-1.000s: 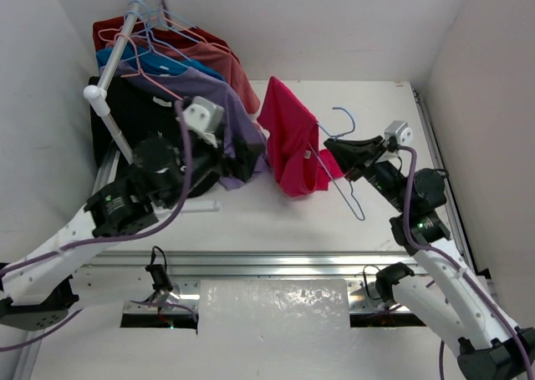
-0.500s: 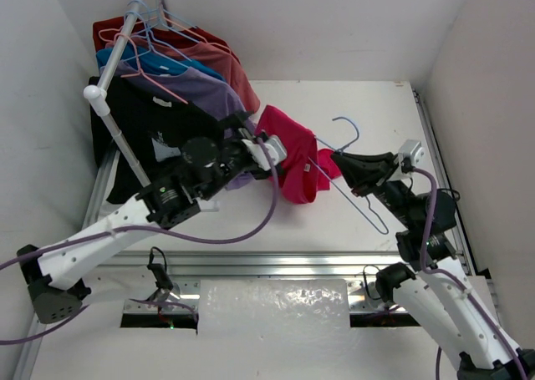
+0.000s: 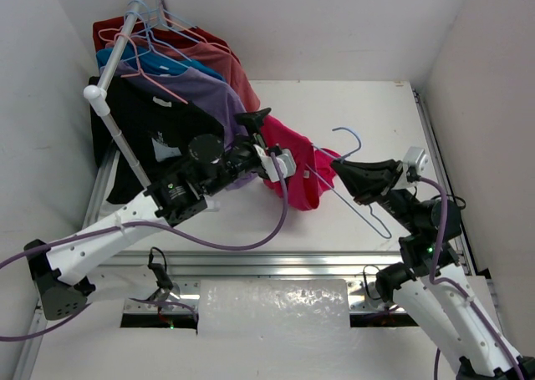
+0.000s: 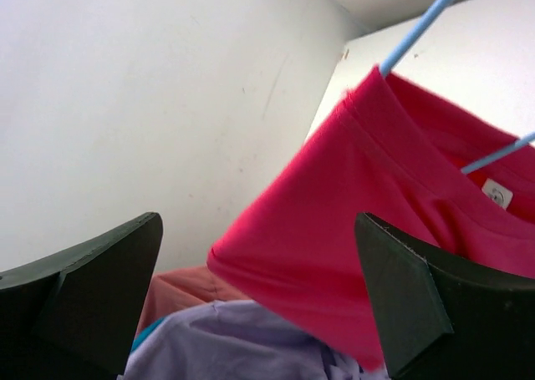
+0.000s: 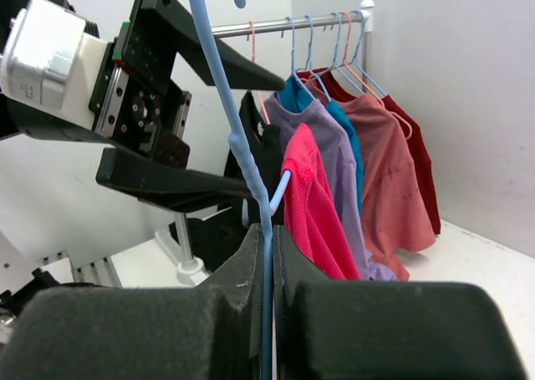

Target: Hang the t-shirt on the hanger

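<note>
The robot's left gripper should next grab the t-shirt's threaded shoulder (image 3: 282,136) (image 4: 294,198) outside the collar, so the t-shirt's neck stays open for the other end of the hanger.
The magenta-red t-shirt (image 3: 294,167) hangs partly threaded on the light-blue wire hanger (image 3: 359,203) above the table. My right gripper (image 3: 349,178) is shut on the hanger's wire below its hook; in the right wrist view the wire (image 5: 219,79) runs up from the closed jaws (image 5: 266,230), with the t-shirt (image 5: 313,205) draped beyond. My left gripper (image 3: 269,138) is open at the shirt's left shoulder. In the left wrist view the t-shirt (image 4: 368,221) and its white label (image 4: 499,195) lie between and beyond the wide-open gripper (image 4: 257,230), not gripped.
A clothes rail (image 3: 125,38) at the back left carries dark red, salmon (image 3: 238,75), teal, purple (image 3: 209,92) and black (image 3: 138,125) shirts on pink and blue hangers. The purple shirt (image 4: 251,338) lies just below my left jaws. White walls enclose the table.
My left arm swung from the rack to the t-shirt and now has its open jaws at the shirt's shoulder. My right gripper carried hanger and shirt nearer.
</note>
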Robot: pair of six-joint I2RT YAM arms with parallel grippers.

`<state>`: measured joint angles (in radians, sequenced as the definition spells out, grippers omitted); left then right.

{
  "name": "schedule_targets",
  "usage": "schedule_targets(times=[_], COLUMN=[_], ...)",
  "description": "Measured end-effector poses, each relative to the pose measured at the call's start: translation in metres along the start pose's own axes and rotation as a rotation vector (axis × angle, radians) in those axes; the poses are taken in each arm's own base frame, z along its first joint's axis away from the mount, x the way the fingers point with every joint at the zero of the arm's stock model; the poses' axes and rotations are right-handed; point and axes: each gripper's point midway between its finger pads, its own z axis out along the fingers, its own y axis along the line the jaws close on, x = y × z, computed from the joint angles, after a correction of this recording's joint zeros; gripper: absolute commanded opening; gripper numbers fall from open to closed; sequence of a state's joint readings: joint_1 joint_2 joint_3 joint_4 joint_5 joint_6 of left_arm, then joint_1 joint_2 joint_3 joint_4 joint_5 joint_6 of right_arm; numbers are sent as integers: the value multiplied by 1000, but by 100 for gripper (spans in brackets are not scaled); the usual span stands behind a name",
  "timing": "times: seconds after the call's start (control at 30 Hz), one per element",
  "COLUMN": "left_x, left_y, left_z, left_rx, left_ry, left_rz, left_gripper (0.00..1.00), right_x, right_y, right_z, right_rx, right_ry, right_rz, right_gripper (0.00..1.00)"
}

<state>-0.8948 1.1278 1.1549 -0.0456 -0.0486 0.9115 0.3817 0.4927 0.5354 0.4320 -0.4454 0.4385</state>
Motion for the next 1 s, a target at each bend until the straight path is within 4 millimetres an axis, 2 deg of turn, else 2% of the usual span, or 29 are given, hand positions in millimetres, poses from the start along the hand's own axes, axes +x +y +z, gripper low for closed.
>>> schedule_targets(times=[0.07,0.13,0.17,0.33,0.37,0.43,0.47,0.6,0.8,0.83,0.9,0.93,1.0], left_x=[-4,-4,-3,13,16,17,16,11,8,8,9,10,13], left_y=[1,-1,-4,-31,-36,-40,-39,-39,-28,-26,-22,-24,-30], left_z=[2,5,7,23,25,29,30,29,23,21,15,12,9], left_rx=[-3,9,18,108,123,136,136,150,96,80,56,49,34], left_ry=[-19,-27,-26,11,18,18,17,18,69,80,102,113,136], left_rz=[12,23,28,34,34,31,28,40,33,27,8,-6,-24], left_gripper=[91,79,70,50,35,13,6,0,0,0,0,0,0], right_x=[1,2,2,6,6,9,11,8,4,4,3,2,-2], right_y=[1,2,3,7,8,11,13,12,13,12,9,7,2], right_z=[0,1,1,3,3,2,2,4,11,13,18,22,26], right_rx=[-7,-14,-19,-45,-51,-64,-73,-74,-99,-101,-92,-87,-59], right_ry=[3,6,8,22,24,40,50,47,36,38,41,45,51], right_rz=[8,16,19,44,47,63,73,78,92,95,107,98,93], right_gripper=[0,0,0,0,0,0,0,0,0,13,53,98,99])
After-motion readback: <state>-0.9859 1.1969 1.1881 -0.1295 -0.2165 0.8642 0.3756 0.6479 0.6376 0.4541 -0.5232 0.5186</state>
